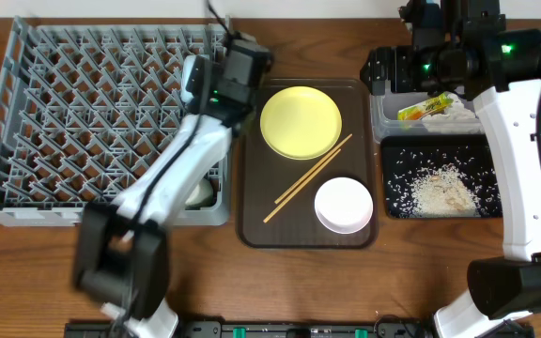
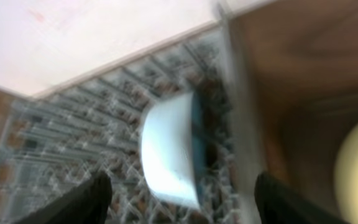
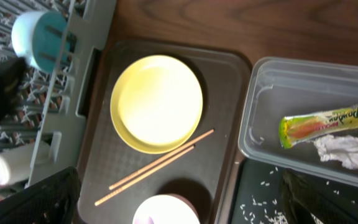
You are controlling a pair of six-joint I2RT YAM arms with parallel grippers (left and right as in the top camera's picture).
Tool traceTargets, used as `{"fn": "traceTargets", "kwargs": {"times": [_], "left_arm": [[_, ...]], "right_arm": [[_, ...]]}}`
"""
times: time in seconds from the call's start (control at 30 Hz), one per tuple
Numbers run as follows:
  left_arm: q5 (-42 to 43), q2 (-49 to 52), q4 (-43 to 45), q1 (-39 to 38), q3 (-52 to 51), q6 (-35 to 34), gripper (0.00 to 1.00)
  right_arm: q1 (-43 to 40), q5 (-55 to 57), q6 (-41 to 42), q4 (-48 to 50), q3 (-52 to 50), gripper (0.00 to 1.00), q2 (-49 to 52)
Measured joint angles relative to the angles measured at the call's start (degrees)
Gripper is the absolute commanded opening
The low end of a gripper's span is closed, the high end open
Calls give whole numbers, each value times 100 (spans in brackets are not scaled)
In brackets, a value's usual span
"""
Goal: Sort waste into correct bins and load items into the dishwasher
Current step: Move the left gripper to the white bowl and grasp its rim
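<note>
The left gripper takes hold of the white bowl [image 1: 344, 205] by the bowl's rack-facing rim next, to stand it on edge among the dishwasher rack's wires.
The light blue bowl [image 2: 169, 152] stands on its edge among the pegs of the grey dishwasher rack [image 1: 83, 103], near its right side. My left gripper [image 2: 182, 208] hovers above it, toward its front right, open, its dark fingers [image 2: 86, 199] clear of the bowl. A small white cup [image 3: 8, 168] lies in the rack's near right corner. The yellow plate [image 1: 301, 122], two chopsticks [image 1: 306, 178] and the white bowl [image 1: 344, 205] sit on the brown tray. My right gripper [image 3: 179, 211] hangs open high above that tray, holding nothing. The clear tub [image 1: 383, 122] holds the snack wrapper [image 1: 425, 108] and crumpled paper [image 1: 454, 117]. Rice scraps [image 1: 440, 192] lie in the black tray [image 1: 394, 150].
The brown serving tray [image 1: 252, 188] lies between the rack and the two bins. My left arm [image 1: 172, 169] crosses the rack's right front corner. The right arm's white link [image 1: 524, 160] runs along the table's right edge beside the bins.
</note>
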Motion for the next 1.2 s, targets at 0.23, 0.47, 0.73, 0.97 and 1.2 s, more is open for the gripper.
{"fn": "traceTargets", "kwargs": {"times": [0.23,0.47,0.73,0.97,1.2], "left_arm": [[2909,-1325,-2437,-46,37,-1434,74],[4140,-782,-2052,-881,-647,-3270,74],[4172,35,-1729,-1685,-754,-4223,73],[4151,640,-1423,-1838,-754,-4507,70],[4590,1228,-1440,-1722,-675,-4621,55]], "right_arm": [[0,0,-2,-4,-2,99,0],[0,2,-2,-2,-2,99,0],[0,2,-2,-2,-2,99,0],[2,2,-2,-2,-2,99,0],[2,2,-2,-2,-2,99,0]]}}
